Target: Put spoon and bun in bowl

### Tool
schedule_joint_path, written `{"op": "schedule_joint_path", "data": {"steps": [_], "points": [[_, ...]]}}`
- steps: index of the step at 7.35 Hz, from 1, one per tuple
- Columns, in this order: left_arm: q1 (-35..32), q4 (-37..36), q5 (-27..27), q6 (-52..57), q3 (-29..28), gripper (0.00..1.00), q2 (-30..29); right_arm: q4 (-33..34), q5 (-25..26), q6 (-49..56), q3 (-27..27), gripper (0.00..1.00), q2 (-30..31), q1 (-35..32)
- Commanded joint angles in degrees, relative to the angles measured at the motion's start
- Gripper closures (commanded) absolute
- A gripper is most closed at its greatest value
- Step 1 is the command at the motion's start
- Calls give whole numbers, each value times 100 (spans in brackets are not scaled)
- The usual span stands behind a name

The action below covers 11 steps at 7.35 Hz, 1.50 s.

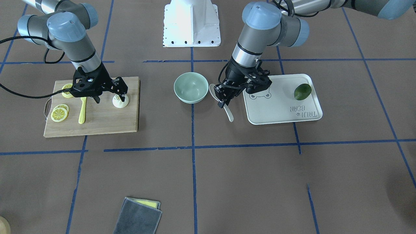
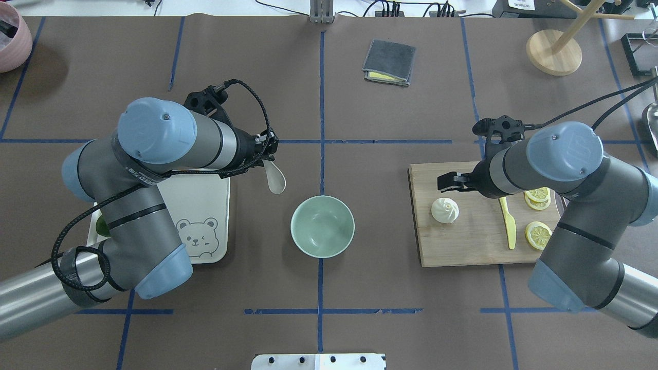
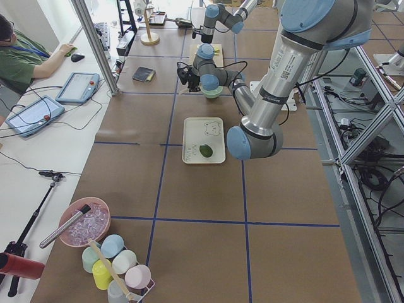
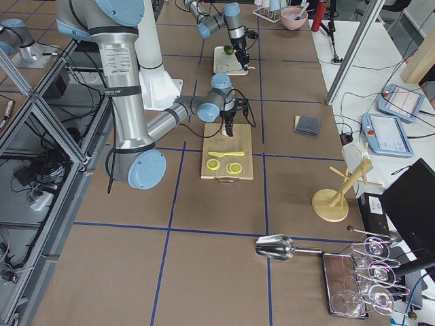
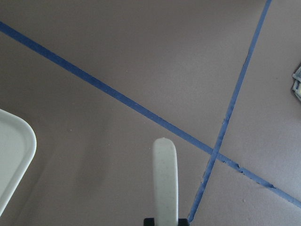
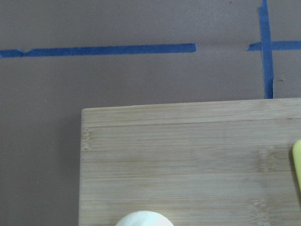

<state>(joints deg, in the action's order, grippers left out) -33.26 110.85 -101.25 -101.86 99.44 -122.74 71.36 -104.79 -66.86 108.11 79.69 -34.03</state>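
The right gripper grabs the white bun by the twisted tip (image 1: 119, 102) on its top next, to put the bun in the bowl (image 1: 191, 87).
The pale spoon (image 1: 229, 113) is held in my left gripper (image 1: 224, 99), which is shut on its middle, well above the brown table between the mint-green bowl (image 1: 191, 87) and the tray. Its scoop (image 2: 275, 179) points toward the bowl (image 2: 322, 226), and its handle shows in the left wrist view (image 5: 164, 183). The bowl is empty. The white pleated bun (image 1: 120, 101) sits on the wooden board (image 1: 107, 122). My right gripper (image 1: 110, 97) is open just over the board, with one finger beside the bun (image 2: 445, 210). Only the bun's top edge shows in the right wrist view (image 6: 143, 219).
Lemon slices (image 1: 59, 113) and a yellow knife (image 1: 82, 110) lie on the board. A white bear tray (image 1: 282, 112) holds a dark green avocado (image 1: 302, 91). A folded grey cloth (image 1: 138, 216) lies at the far side. A wooden stand (image 2: 553, 51) is at the far right.
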Motion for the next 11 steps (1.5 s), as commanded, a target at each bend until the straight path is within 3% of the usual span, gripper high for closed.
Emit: {"op": "schedule_joint_path", "data": {"steps": [1,2,4,5,11], "points": [[48,111,9,-79,-135,100,-48,18,81,-2,-18,3,-23,212],[48,269,35,-123,-257,100,-48,27,73,7,-27,25,-58,221],[153,341,141,-272,-303,100,-57,44,72,7,-36,89,-58,221],[162,341,141,-351,-311,100,-109,36,72,7,-18,100,-58,221],[619,349,413,-660,-505,100,-408,53,-15,15,219,100,-85,54]]}}
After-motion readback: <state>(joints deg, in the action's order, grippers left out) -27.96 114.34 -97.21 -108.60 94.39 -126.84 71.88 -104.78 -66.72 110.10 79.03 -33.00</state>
